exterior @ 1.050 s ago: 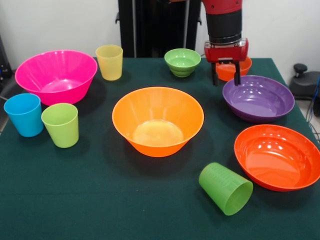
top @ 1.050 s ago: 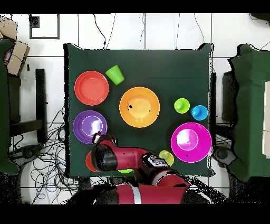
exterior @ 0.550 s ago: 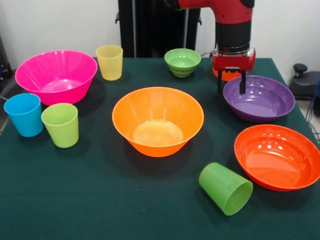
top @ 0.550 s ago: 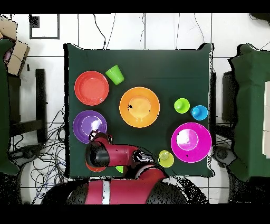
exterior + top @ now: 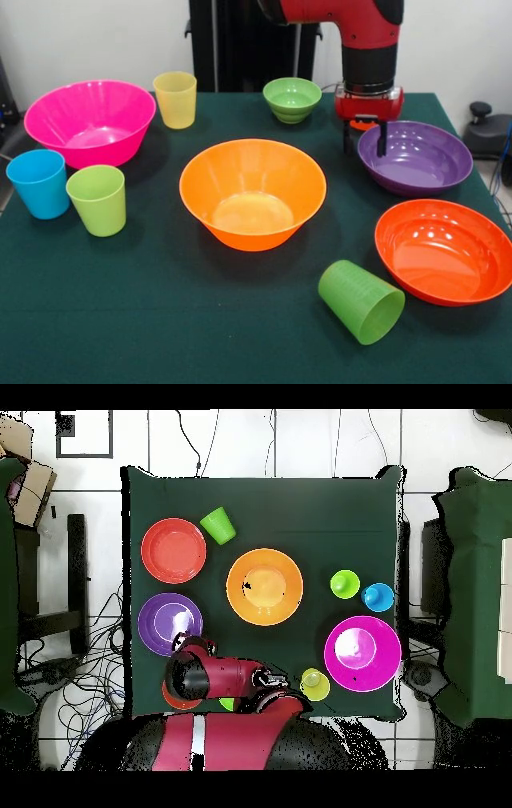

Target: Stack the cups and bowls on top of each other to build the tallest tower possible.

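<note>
I will nest the purple bowl [image 5: 416, 158] in the large orange bowl, so next I need to grab the purple bowl by its rim [image 5: 370, 138] with my gripper.
My gripper [image 5: 364, 138] hangs open at the far left rim of the purple bowl [image 5: 416, 158], one finger outside the rim and one over the inside, holding nothing. Behind the gripper only a sliver of the small orange bowl [image 5: 364, 123] shows. The large orange bowl [image 5: 253, 192] sits mid-table, the pink bowl [image 5: 90, 120] far left, the small green bowl [image 5: 292, 98] at the back, and the red-orange bowl [image 5: 444, 250] near right. Yellow cup [image 5: 175, 99], blue cup [image 5: 38, 183] and lime cup [image 5: 97, 199] stand upright. The darker green cup [image 5: 362, 302] lies on its side. Nothing is stacked.
From above, my arm [image 5: 215, 679] covers the table corner beside the purple bowl [image 5: 170, 624]. The dark green cloth table [image 5: 300, 504] ends close behind the bowls. Cables lie on the floor [image 5: 90, 674] beside it.
The gripper has dropped almost straight down at the purple bowl's rim. No bowl or cup has moved.
</note>
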{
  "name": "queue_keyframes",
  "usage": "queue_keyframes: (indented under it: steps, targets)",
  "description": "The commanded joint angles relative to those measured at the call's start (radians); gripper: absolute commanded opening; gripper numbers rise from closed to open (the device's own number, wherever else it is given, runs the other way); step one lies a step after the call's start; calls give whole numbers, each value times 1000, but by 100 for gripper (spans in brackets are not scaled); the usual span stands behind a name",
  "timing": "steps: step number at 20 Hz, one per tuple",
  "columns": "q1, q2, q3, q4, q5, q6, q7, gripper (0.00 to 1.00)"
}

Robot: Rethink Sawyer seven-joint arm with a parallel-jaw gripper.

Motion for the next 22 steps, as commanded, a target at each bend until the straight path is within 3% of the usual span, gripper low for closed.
queue_keyframes:
  steps: [1, 6, 7, 22]
  targets:
    - [-9, 16, 28, -74, 33, -44, 182, 100]
    - [2, 14, 12, -70, 34, -61, 186, 100]
    - [2, 12, 12, -68, 32, -59, 186, 0]
    - [-25, 13, 46, -63, 29, -41, 193, 0]
